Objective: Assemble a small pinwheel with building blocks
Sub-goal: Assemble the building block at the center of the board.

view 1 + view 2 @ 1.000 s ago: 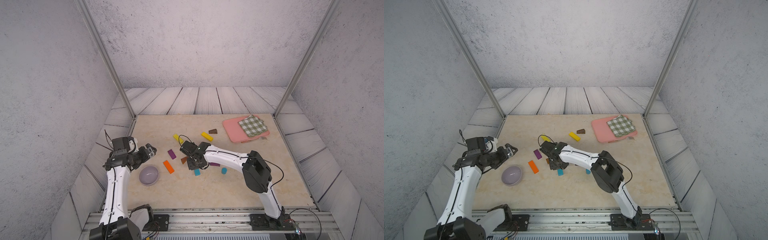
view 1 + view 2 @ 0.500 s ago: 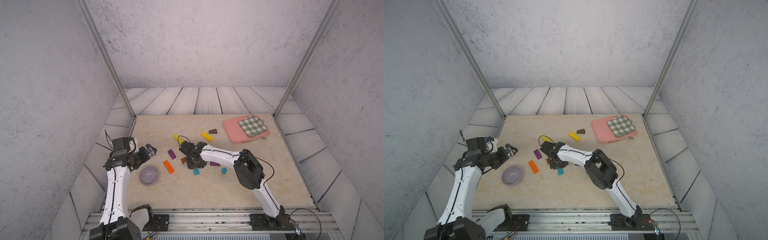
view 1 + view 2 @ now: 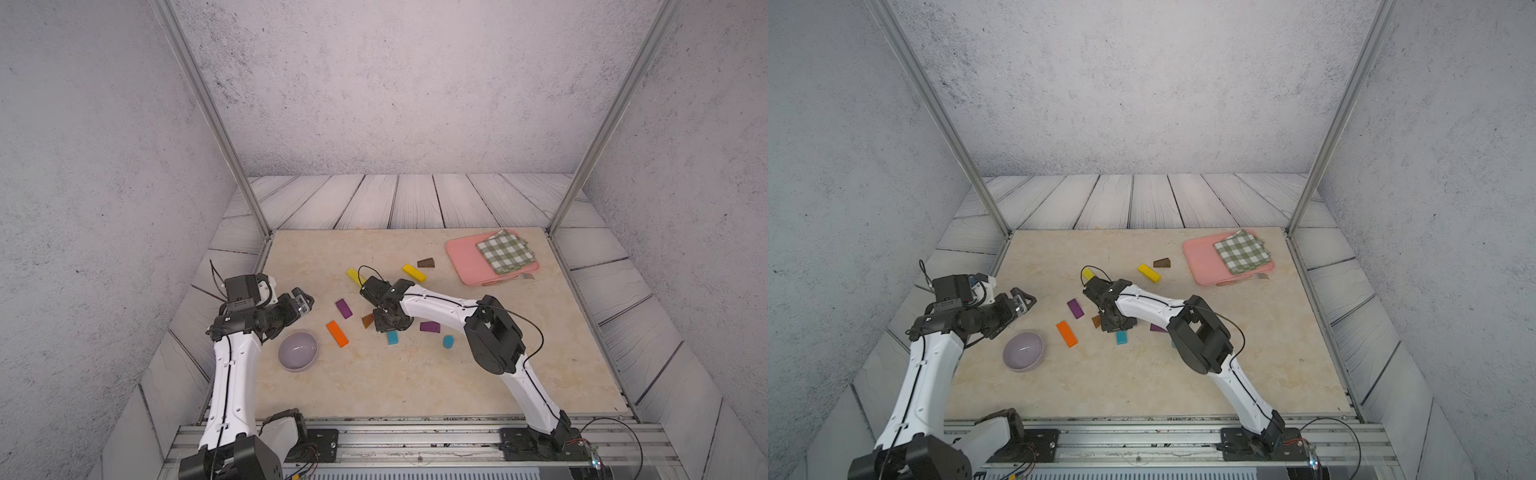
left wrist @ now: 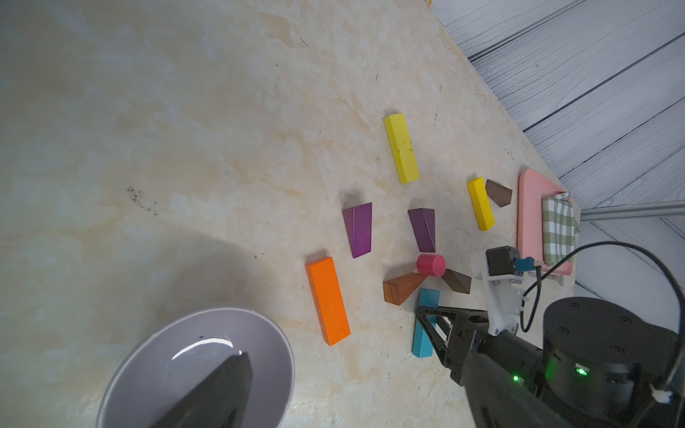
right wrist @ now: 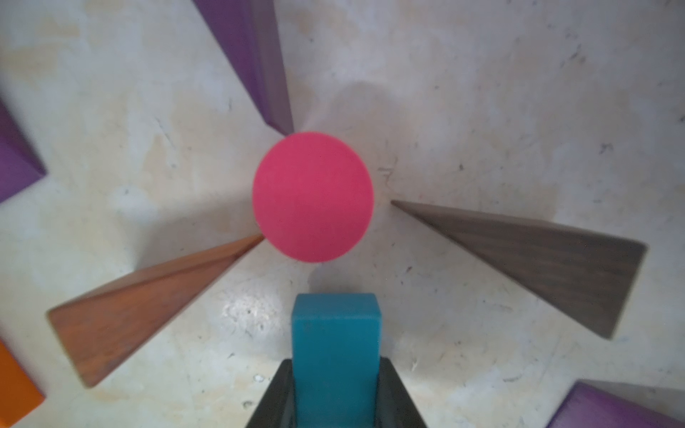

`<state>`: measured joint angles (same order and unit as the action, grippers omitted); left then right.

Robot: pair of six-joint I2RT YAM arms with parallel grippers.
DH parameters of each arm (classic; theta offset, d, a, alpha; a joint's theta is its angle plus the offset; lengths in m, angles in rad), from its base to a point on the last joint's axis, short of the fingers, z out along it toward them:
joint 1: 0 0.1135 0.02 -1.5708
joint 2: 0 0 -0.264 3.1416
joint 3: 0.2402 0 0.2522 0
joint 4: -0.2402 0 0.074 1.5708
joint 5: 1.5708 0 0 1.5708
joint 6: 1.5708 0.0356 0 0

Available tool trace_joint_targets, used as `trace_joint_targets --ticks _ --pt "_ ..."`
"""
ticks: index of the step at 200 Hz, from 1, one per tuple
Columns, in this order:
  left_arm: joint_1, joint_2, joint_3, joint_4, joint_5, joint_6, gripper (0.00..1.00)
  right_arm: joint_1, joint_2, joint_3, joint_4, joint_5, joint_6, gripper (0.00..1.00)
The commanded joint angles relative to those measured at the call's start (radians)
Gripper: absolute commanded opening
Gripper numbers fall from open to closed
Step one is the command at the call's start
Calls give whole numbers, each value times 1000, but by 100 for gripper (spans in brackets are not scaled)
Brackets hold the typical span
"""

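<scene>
The teal bar's lower edge (image 5: pixel 335 295) meets the tabletop in line with the pink cylinder (image 5: pixel 312 196), so it is time now for my right gripper to release the bar.
My right gripper (image 5: pixel 335 374) is shut on a teal bar (image 5: pixel 335 341), whose end points at a pink cylinder (image 5: pixel 312 196) a short gap away. Three wedges fan out from that cylinder: purple (image 5: pixel 255 55), dark brown (image 5: pixel 548 266) and orange-brown (image 5: pixel 148 307). In both top views the right gripper (image 3: pixel 388 327) (image 3: pixel 1115 326) is down at the table over this cluster, with the teal bar (image 3: pixel 392 337) sticking out toward the front. My left gripper (image 3: pixel 305 301) (image 3: pixel 1023 300) hangs open at the left, holding nothing. One of its fingers (image 4: pixel 215 392) shows over the bowl.
A lilac bowl (image 3: pixel 298 350) stands front left, beside an orange bar (image 3: pixel 337 333) and a purple wedge (image 3: pixel 343 308). Two yellow bars (image 3: pixel 355 276) (image 3: pixel 413 273) and a brown wedge (image 3: pixel 426 262) lie further back. A blue cylinder (image 3: pixel 448 341) and a purple wedge (image 3: pixel 429 327) lie under the right arm. The pink tray (image 3: pixel 465 262) holds a checked cloth.
The right arm's elbow has swung a little to the left, while its gripper and the teal bar stayed almost in place. The left arm has not moved.
</scene>
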<state>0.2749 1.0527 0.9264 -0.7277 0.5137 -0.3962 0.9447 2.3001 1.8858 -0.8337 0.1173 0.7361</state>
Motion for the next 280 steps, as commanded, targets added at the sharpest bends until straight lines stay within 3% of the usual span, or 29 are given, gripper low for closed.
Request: trace_joint_targets --ticks 1,44,79,100,131,146,174,187,202,243,280 --pt "9 -3 -10 2 9 13 96 -2 34 5 -21 -11 0 24" --pt "9 0 -11 2 12 13 96 -3 32 1 -25 -2 2 40" --pt "10 0 -7 -10 -11 16 96 -3 11 1 -24 -11 0 44" --pt "10 3 -3 -17 -24 19 96 -5 -14 8 -38 -8 -8 52" --pt "-8 25 -2 -23 -42 23 96 -3 -114 -6 -60 -3 -40 83" --pt "-85 56 27 -77 -126 19 96 -5 -200 -57 -50 9 -65 100" --pt "-350 111 47 -108 -316 -153 96 -5 -388 -188 -50 111 -111 99" --pt "-418 135 28 -76 -354 -252 96 -16 -485 -259 -63 179 -125 99" --pt "-452 164 -2 -33 -390 -328 96 -51 -597 -347 -77 214 -132 99" --pt "-515 260 -12 13 -477 -410 96 -223 -901 -603 21 131 -207 99" --pt "-600 386 -20 35 -535 -458 92 -298 -969 -668 21 141 -281 99"
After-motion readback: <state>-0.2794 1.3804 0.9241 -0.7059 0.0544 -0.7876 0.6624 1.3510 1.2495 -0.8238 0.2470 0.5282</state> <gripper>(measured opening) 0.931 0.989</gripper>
